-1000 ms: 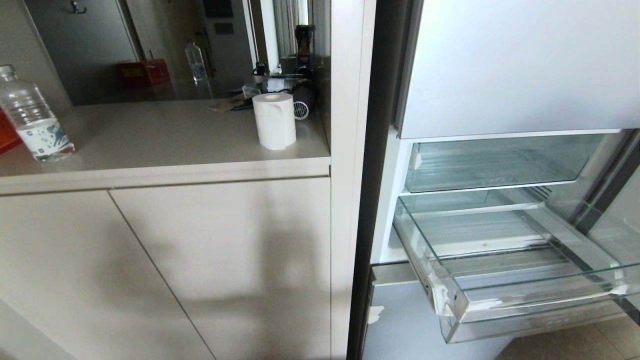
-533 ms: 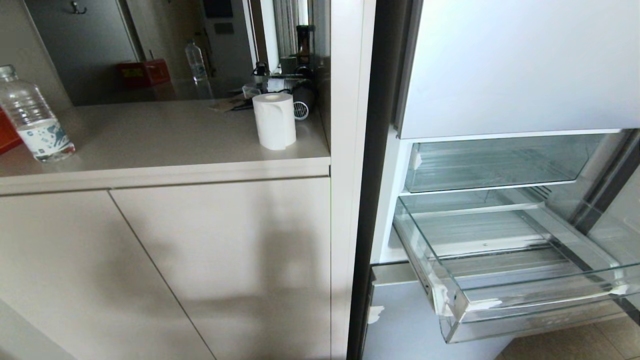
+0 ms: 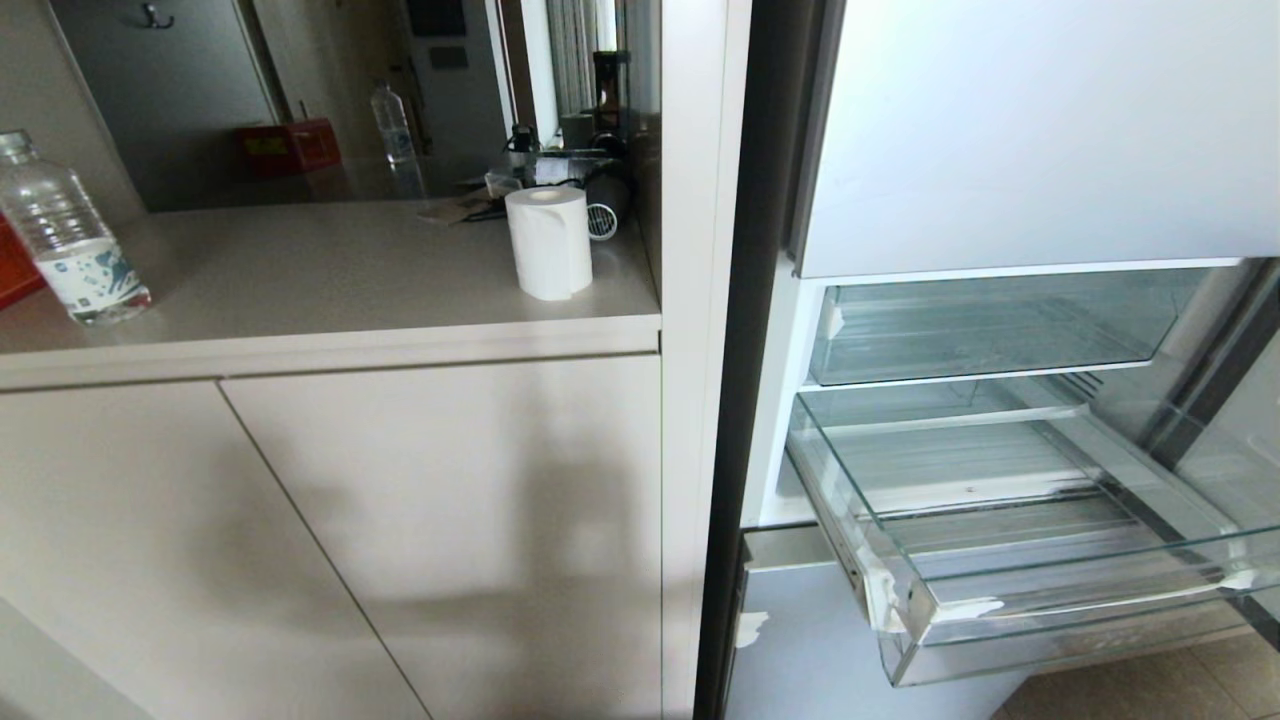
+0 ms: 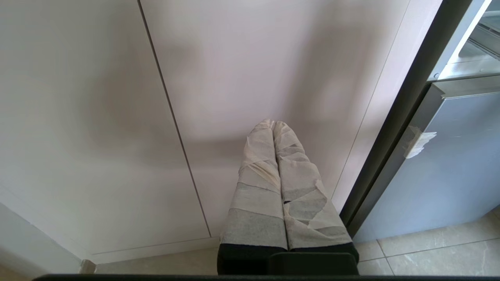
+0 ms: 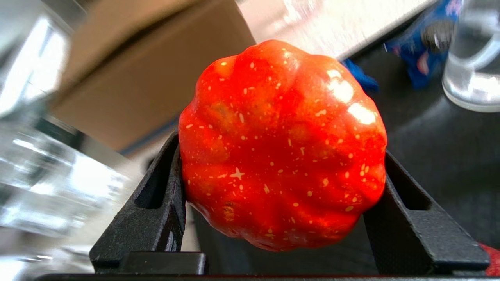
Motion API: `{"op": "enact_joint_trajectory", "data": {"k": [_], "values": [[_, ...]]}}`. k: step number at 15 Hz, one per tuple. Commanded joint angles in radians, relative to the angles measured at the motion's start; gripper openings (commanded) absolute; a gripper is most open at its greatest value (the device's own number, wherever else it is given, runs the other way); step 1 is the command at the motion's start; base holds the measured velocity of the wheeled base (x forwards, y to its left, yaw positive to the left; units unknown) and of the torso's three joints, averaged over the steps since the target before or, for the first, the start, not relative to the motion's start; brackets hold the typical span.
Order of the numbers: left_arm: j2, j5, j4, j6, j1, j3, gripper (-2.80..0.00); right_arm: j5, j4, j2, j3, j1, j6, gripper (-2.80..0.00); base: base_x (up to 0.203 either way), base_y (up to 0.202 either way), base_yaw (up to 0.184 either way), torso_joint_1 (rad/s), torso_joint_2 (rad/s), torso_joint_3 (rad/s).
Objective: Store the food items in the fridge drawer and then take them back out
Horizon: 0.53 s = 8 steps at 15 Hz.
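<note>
I need to keep my right gripper holding the bumpy fruit (image 5: 283, 145) and lower it about 7 cm first, because the fruit hangs above the dark surface and would drop if I opened now.
An orange-red fruit with bumpy, speckled skin (image 5: 281, 128) fills the right wrist view, and my right gripper (image 5: 281, 160) is shut on it, one black finger on each side. That gripper is outside the head view. The fridge drawer (image 3: 1060, 612), the lower clear tray, stands pulled out at the right of the head view with nothing in it. The smooth red fruit is out of view. My left gripper (image 4: 272, 124) is shut on nothing, its taped fingers pointing at a beige cabinet door (image 4: 242, 70).
A closed clear drawer (image 3: 1000, 325) sits above the open one. A paper roll (image 3: 548, 243) and a water bottle (image 3: 70, 235) stand on the counter. Behind the held fruit are a cardboard box (image 5: 148, 70), a blue packet (image 5: 422, 58) and a clear container (image 5: 472, 58).
</note>
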Motion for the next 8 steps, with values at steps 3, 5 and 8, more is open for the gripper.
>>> {"op": "enact_joint_trajectory", "data": {"k": [3, 5, 8], "values": [[0.002, 0.000, 0.000, 0.000, 0.001, 0.000, -2.80, -0.007, -0.009, 0.099, -0.013, 0.016, -0.051, -2.80, 0.000, 0.000, 0.000, 0.000, 0.00, 0.000], [0.002, 0.000, 0.000, 0.000, -0.001, 0.000, -2.80, -0.007, -0.009, 0.114, -0.013, 0.023, -0.052, -2.80, 0.000, 0.000, 0.000, 0.000, 0.00, 0.000], [0.002, 0.000, 0.000, 0.001, 0.001, 0.000, -2.80, -0.009, -0.006, 0.114, -0.004, 0.044, -0.054, -2.80, 0.000, 0.000, 0.000, 0.000, 0.00, 0.000]]}}
